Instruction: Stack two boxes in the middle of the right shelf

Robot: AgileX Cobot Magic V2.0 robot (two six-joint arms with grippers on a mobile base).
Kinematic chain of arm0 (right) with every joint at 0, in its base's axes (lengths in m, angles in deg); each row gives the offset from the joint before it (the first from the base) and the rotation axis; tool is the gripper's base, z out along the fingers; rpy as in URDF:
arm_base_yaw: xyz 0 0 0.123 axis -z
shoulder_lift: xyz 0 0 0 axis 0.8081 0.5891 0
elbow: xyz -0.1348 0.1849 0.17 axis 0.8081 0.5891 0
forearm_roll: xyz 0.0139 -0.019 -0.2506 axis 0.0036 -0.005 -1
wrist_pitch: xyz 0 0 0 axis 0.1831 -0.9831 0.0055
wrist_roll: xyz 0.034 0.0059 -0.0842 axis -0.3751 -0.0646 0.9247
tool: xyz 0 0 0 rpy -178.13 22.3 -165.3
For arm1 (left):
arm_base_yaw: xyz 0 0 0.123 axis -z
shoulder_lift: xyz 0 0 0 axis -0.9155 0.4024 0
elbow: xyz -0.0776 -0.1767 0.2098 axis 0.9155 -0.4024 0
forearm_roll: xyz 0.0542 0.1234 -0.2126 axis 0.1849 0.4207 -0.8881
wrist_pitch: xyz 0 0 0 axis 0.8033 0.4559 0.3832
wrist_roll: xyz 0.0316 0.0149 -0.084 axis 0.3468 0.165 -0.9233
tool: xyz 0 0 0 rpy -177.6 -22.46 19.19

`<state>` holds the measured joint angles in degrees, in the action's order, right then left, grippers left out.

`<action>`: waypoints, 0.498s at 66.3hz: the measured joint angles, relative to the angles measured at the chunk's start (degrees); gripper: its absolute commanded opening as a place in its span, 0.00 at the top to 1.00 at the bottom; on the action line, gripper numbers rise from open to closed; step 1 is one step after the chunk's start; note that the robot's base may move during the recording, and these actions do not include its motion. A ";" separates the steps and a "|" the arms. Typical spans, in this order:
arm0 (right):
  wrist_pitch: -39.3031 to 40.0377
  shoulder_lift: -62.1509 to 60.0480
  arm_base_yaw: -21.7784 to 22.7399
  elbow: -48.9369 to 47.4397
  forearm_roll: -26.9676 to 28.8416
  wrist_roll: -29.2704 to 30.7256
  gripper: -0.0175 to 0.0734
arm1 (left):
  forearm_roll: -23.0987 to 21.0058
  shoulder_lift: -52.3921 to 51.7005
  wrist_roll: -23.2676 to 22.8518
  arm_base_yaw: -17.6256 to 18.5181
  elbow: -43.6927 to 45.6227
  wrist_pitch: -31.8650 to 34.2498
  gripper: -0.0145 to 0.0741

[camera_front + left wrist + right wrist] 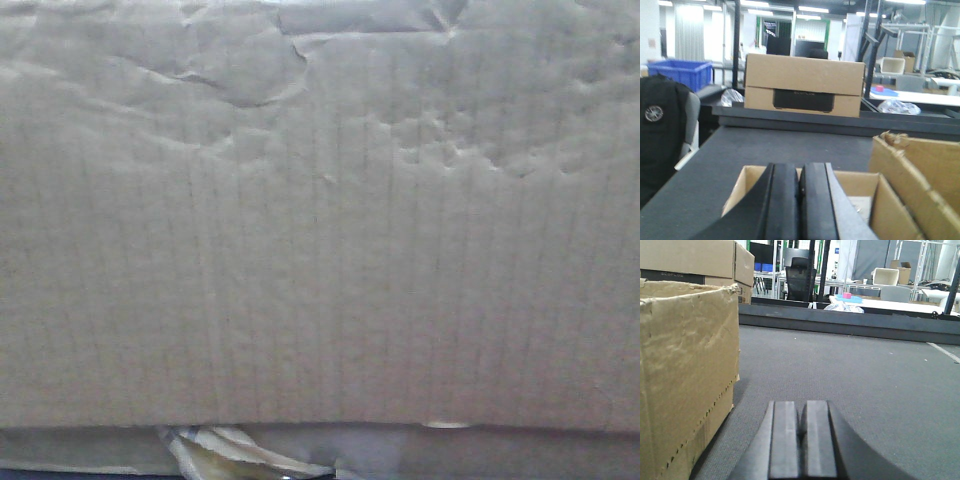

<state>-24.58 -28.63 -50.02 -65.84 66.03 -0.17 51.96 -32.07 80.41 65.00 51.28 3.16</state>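
I should next grab the torn cardboard box by its side [897, 170] with my left gripper, so that I can stack the box on the shelf.
A brown cardboard box [320, 240] fills the front view at very close range, creased and with tape strips along its top and bottom edges. In the left wrist view my left gripper [799, 172] is shut with nothing in it, hanging over a small open-topped box [862, 192]. A torn box [925, 170] stands to its right. A closed box with a black printed label [805, 75] sits at the far edge. My right gripper [801, 410] is shut and empty above the grey surface [865, 380], just right of the worn box [685, 370]. The shelf is out of view.
A raised dark rail [850, 327] bounds the far side of the grey surface. A blue plastic bin [682, 72] and a black backpack [660, 130] stand to the left. Desks, racks and a chair [800, 277] lie beyond.
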 measured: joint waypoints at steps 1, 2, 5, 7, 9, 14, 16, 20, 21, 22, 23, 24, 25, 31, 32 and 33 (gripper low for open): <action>0.00 0.00 0.00 0.00 0.00 0.00 0.99 | -0.43 0.87 0.00 0.00 0.77 -0.29 0.94; 0.00 0.00 0.00 0.00 0.00 0.00 0.99 | -0.85 1.80 0.00 0.00 1.53 -0.55 0.94; 0.00 0.00 0.00 0.00 0.00 0.00 0.99 | -2.03 5.23 0.00 0.00 3.71 -1.53 0.94; 0.00 0.00 0.00 0.00 0.00 0.00 0.99 | -2.69 7.29 0.00 0.00 5.16 -2.29 0.94; 0.00 0.00 0.00 0.00 0.00 0.00 0.99 | -3.08 9.98 0.00 0.00 6.92 -3.20 0.94; 0.00 0.00 0.00 0.00 0.00 0.00 0.99 | -3.56 15.56 0.00 0.00 10.41 -5.61 0.94; 0.00 0.00 0.00 0.00 0.00 0.00 0.99 | -3.55 17.81 0.00 0.00 11.83 -6.71 0.94; 0.00 0.00 0.00 0.00 0.00 0.00 0.99 | -3.55 22.17 0.00 0.00 15.25 -9.41 0.94; 0.00 0.00 0.00 0.00 0.00 0.00 0.99 | -3.41 23.77 0.00 0.00 16.09 -10.05 0.94; 0.00 0.00 0.00 0.00 0.00 0.00 0.99 | -3.28 24.79 0.00 0.00 16.91 -10.71 0.94; 0.00 0.00 0.00 0.00 0.00 0.00 0.99 | -3.11 26.29 0.00 0.00 18.18 -11.96 0.94; 0.00 0.00 0.00 0.00 0.00 0.00 0.99 | -2.99 27.27 0.00 0.00 19.49 -12.60 0.94; 0.00 0.00 0.00 0.00 0.00 0.00 0.99 | -2.84 28.70 0.00 0.00 20.39 -13.59 0.94; 0.00 0.00 0.00 0.00 0.00 0.00 0.99 | -1.86 34.26 0.00 0.00 25.90 -17.75 0.94; 0.00 0.00 0.00 0.00 0.00 0.00 0.99 | -1.64 35.02 0.00 0.00 26.66 -18.27 0.94; 0.00 0.00 0.00 0.00 0.00 0.00 0.99 | -1.18 36.09 0.00 0.00 27.69 -18.88 0.94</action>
<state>-24.58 -28.63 -50.02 -65.84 66.03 -0.17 50.78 4.02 80.41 65.00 78.97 -15.73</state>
